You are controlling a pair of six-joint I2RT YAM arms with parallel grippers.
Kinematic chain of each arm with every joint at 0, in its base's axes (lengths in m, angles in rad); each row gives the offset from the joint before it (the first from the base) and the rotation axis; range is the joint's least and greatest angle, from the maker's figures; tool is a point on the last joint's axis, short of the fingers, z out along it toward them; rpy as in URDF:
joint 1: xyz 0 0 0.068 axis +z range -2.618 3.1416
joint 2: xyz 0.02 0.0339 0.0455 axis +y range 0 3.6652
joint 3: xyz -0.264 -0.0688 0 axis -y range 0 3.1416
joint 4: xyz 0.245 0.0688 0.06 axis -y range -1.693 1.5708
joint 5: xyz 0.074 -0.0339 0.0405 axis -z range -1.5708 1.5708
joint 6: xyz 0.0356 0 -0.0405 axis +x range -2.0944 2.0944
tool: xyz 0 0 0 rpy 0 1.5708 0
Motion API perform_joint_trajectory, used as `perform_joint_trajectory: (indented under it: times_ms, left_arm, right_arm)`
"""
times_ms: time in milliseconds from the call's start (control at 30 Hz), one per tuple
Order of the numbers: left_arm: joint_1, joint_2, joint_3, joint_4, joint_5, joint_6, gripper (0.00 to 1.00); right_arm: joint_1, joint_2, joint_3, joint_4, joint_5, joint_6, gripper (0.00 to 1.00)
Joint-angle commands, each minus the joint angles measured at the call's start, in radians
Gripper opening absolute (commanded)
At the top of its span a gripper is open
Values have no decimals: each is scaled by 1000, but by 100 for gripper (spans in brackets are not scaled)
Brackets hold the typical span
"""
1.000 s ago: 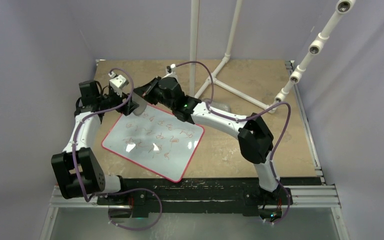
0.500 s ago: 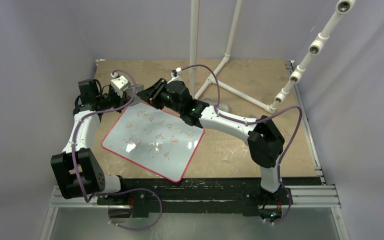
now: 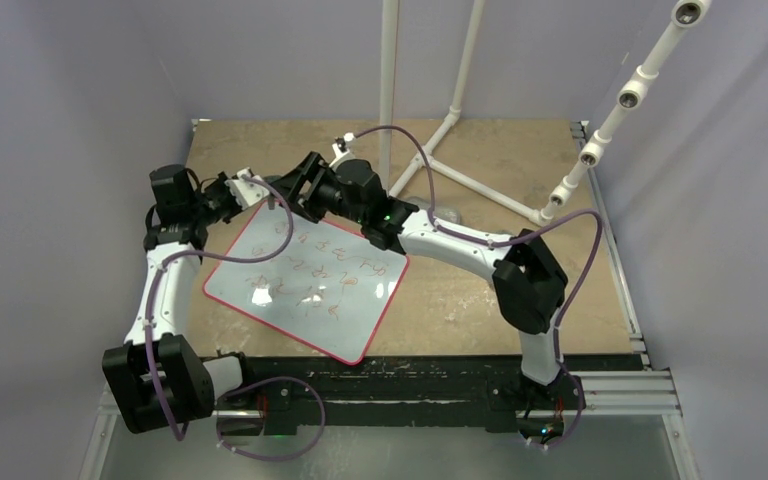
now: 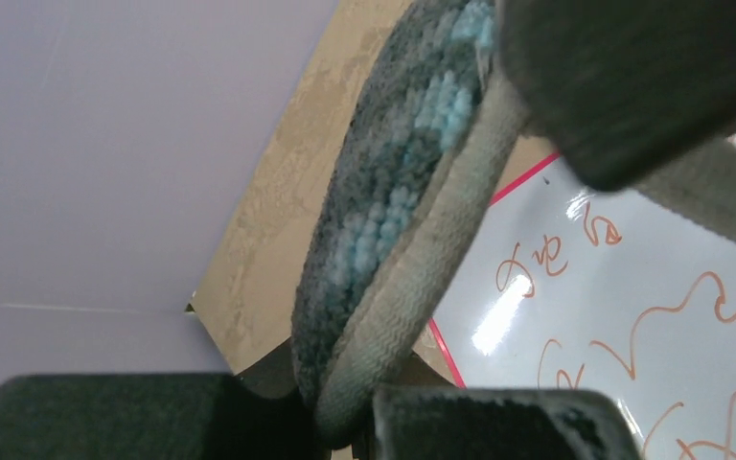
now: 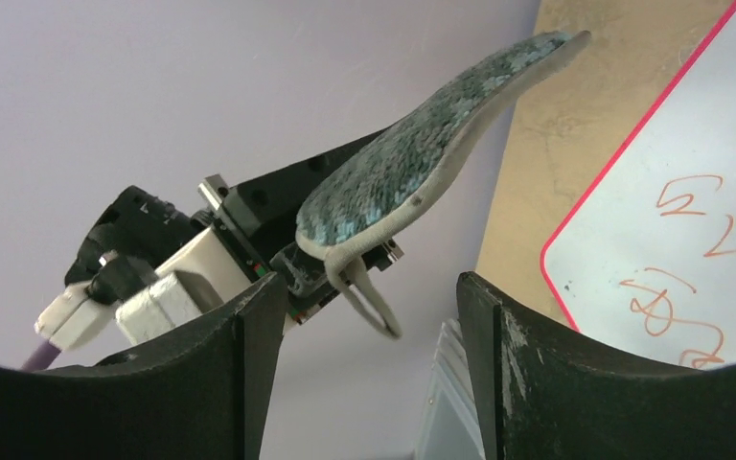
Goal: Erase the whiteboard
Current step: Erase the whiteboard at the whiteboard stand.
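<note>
My right gripper will next grab the cloth pad at its loop end point(image 3: 273, 186), so the cloth pad's knit side stays free to erase the whiteboard point(image 3: 305, 280).
The whiteboard point(image 3: 305, 280) lies tilted on the table, white with a red rim and covered in red scribbles; it also shows in the left wrist view point(image 4: 632, 287) and the right wrist view point(image 5: 690, 192). My left gripper point(image 3: 250, 192) hovers at the board's far left corner, shut on the lower end of an oval cloth pad point(image 4: 393, 211), teal-grey knit on one face and silvery grey on the other, with a beige rim. The same pad point(image 5: 422, 163) sticks up from the left gripper point(image 5: 278, 220) with a loop hanging off it. My right gripper point(image 3: 298, 188) is close beside it, open point(image 5: 369, 383) and holding nothing.
A second grey oval pad point(image 3: 445, 213) lies on the tan table behind the right arm. A white pipe frame point(image 3: 450, 130) stands at the back, and a pipe with fittings point(image 3: 620, 100) slants on the right. Purple walls close in the left and back.
The right gripper has opened and let go of the pad, pulling back slightly. The left gripper has shut on the pad and now carries it alone.
</note>
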Motion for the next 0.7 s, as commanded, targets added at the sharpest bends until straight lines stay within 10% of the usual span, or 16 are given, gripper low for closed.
perform_joint_trajectory:
  times_ms: [0, 367, 400, 533, 667]
  left_arm:
    - [-13, -32, -32, 40, 2, 105, 0]
    - [-26, -14, -4, -103, 23, 73, 0]
    - [-27, 4, 18, -159, 31, 73, 5]
    - [-24, 60, 89, -351, 50, 34, 76]
    - [-13, 79, 100, -378, 48, -92, 88]
  right_arm:
    - [-6, 33, 79, 82, -35, 33, 66]
    - [-3, 77, 113, 32, 2, 18, 0]
    - [-3, 59, 85, 12, 2, -6, 0]
    - [-7, -84, -76, -101, 22, -160, 0]
    - [-9, -260, -227, -349, 29, -354, 0]
